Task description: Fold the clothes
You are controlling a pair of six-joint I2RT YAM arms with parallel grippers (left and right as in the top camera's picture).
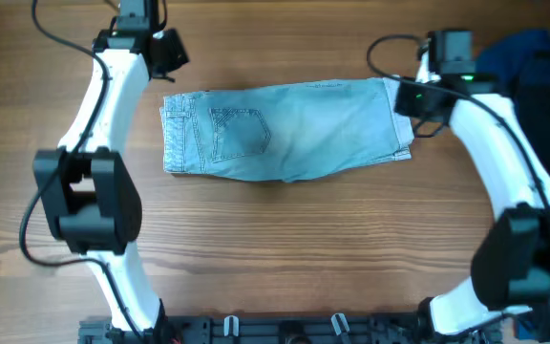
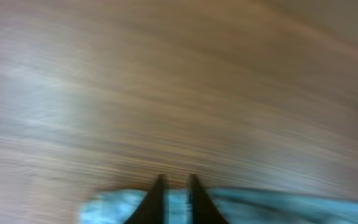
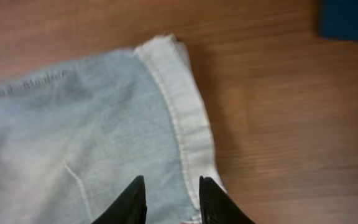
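The robot's right gripper needs to grab the light blue denim shorts next. It should take them by the pale hem (image 1: 401, 127), so that end of the shorts can fold over toward the pocket (image 1: 240, 134).
The light blue denim shorts (image 1: 285, 129) lie flat and folded across the middle of the table, with a stitched pocket showing on the left part. My left gripper (image 1: 170, 53) sits just beyond their far left corner. The left wrist view is blurred: its dark fingers stand a narrow gap apart (image 2: 177, 190) over the denim (image 2: 260, 208), holding nothing I can make out. My right gripper (image 1: 411, 96) hovers at the shorts' right end. In the right wrist view it is open (image 3: 171, 183) above the cloth (image 3: 73, 124), beside the pale hem (image 3: 188, 118).
Dark blue garments (image 1: 538, 57) are piled at the far right of the table; a corner of them (image 3: 350, 18) shows in the right wrist view. Bare wooden tabletop (image 1: 285, 248) lies in front of the shorts. The arm bases stand at the near edge.
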